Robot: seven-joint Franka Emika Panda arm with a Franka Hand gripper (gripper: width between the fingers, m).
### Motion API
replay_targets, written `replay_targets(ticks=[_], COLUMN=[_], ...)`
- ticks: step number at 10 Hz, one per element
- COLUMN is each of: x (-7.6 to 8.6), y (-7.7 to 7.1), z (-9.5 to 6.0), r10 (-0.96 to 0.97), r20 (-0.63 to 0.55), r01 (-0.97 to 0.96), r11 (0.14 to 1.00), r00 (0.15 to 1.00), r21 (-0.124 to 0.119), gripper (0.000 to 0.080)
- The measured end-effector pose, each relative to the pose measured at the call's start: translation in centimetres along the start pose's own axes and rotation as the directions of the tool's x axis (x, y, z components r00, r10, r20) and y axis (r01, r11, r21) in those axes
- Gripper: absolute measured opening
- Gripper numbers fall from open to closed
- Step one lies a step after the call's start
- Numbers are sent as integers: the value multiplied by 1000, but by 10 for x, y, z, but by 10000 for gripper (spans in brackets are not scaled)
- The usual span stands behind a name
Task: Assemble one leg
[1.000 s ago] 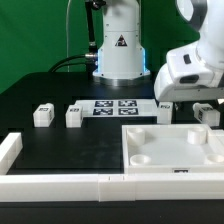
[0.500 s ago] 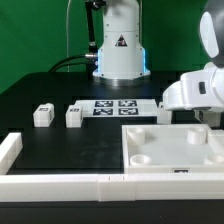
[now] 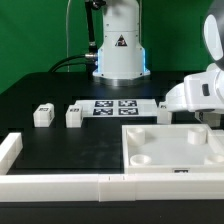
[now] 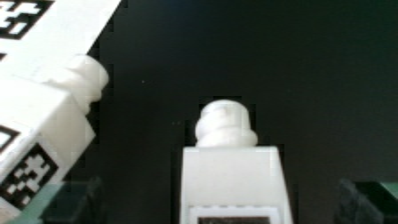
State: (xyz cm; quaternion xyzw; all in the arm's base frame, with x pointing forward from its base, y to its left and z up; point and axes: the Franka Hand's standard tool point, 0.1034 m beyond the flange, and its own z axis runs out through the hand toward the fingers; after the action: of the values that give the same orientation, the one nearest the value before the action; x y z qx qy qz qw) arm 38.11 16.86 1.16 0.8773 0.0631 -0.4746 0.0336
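My gripper reaches the white leg and grabs its tagged body next, since this leaves the leg's rounded peg free to enter the square panel.
In the wrist view a white leg with a rounded peg at its end lies on the black table between my fingers. There is a gap on each side of it, so my gripper is open and astride it. A second leg with black-and-white tags lies close beside it. In the exterior view the gripper is low over the table at the exterior view's right, behind the square panel. Two more legs stand at the exterior view's left.
The marker board lies in front of the robot base. Another small white piece sits just past the board's end at the exterior view's right. Long white bars run along the front, and one stands at the exterior view's left.
The arm has moved toward the exterior view's right and a little lower. The legs at the exterior view's left, the board and the panel have not moved.
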Motion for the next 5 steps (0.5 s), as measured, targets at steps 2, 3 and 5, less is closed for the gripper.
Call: replay_targets(ticks=[2, 3, 5], x=[4, 3, 4], y=[-2, -3, -2], z=[2, 2, 2], r10=[-2, -4, -4], r20=[-16, -17, -17], r01=[3, 4, 4], r11=[1000, 1000, 1000], r00=[1000, 1000, 1000], r21=[1, 1, 1], gripper=[649, 649, 516])
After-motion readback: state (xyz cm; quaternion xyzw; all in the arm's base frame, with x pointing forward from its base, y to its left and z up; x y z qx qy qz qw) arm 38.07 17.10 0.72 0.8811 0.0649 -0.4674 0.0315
